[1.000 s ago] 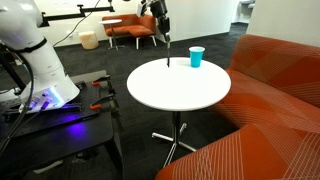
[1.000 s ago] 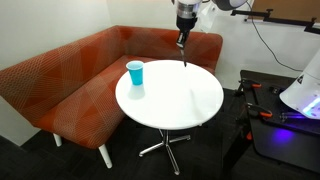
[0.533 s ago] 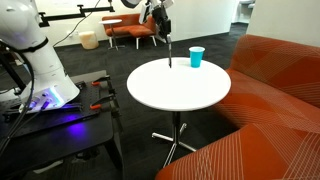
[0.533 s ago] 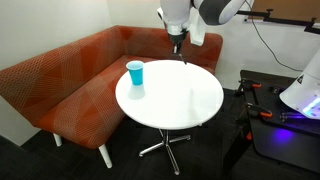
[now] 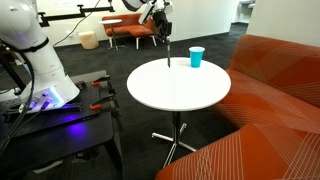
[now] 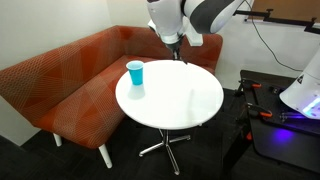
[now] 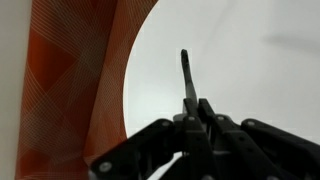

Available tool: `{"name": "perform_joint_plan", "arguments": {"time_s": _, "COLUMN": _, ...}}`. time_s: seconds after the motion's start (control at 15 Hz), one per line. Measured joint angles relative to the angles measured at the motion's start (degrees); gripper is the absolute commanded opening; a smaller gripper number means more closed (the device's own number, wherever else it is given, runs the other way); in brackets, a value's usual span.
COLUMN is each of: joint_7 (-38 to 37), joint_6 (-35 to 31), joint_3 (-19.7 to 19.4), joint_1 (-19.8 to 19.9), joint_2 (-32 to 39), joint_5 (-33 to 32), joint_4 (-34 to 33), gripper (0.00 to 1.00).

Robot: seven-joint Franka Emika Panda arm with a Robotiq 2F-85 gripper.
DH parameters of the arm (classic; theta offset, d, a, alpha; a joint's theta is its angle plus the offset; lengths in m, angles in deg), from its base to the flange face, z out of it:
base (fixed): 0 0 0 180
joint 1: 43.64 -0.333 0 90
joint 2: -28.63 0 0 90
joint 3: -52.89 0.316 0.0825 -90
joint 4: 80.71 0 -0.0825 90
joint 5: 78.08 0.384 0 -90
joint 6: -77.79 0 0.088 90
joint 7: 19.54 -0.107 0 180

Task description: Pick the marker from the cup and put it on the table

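The marker (image 5: 167, 55) needs to stay in my gripper, as it's still held above the table and would drop onto it if I opened now. I should lower it about 7 cm and move it about 5 cm outward first, then let go.
My gripper (image 5: 164, 37) (image 6: 175, 45) hangs over the far edge of the round white table (image 5: 185, 92) (image 6: 175, 100), shut on the upper end of the thin dark marker (image 5: 167, 55) (image 6: 179, 57). The marker points down at the tabletop; whether its tip touches I cannot tell. In the wrist view the marker (image 7: 187, 75) sticks out from between the shut fingers of the gripper (image 7: 197, 106) above the white table (image 7: 250, 60). The turquoise cup (image 5: 196, 58) (image 6: 135, 73) stands upright on the table, well to one side of the marker.
An orange corner sofa (image 6: 60, 85) (image 5: 275, 110) wraps round the table, close to its edge (image 7: 70, 90). A dark workbench with red-handled tools (image 5: 60, 120) (image 6: 275, 125) and a white robot base (image 5: 35, 60) stand on the opposite side.
The arm has turned and the gripper has shifted slightly sideways along the table's far edge, still holding the marker at about the same height. The cup has not moved.
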Motion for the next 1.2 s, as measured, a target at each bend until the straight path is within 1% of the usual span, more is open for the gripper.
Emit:
{"name": "perform_joint_plan", "arguments": {"time_s": 0.33, "joint_7": 10.0, "joint_6": 0.0, "joint_3": -0.1, "joint_1": 0.0, "joint_2": 2.7, "joint_5": -1.0, "joint_4": -2.6, "gripper": 0.02}}
{"name": "perform_joint_plan", "arguments": {"time_s": 0.67, "joint_7": 24.6, "joint_6": -0.8, "joint_3": -0.1, "joint_1": 1.0, "joint_2": 6.9, "joint_5": -1.3, "joint_4": -6.2, "gripper": 0.02}}
{"name": "perform_joint_plan", "arguments": {"time_s": 0.93, "joint_7": 34.4, "joint_6": -6.3, "joint_3": 0.2, "joint_1": 3.0, "joint_2": 9.1, "joint_5": 0.1, "joint_4": -8.0, "gripper": 0.02}}
{"name": "perform_joint_plan", "arguments": {"time_s": 1.2, "joint_7": 42.0, "joint_6": -10.5, "joint_3": 0.3, "joint_1": 4.6, "joint_2": 10.1, "joint_5": 3.9, "joint_4": -8.5, "gripper": 0.02}}
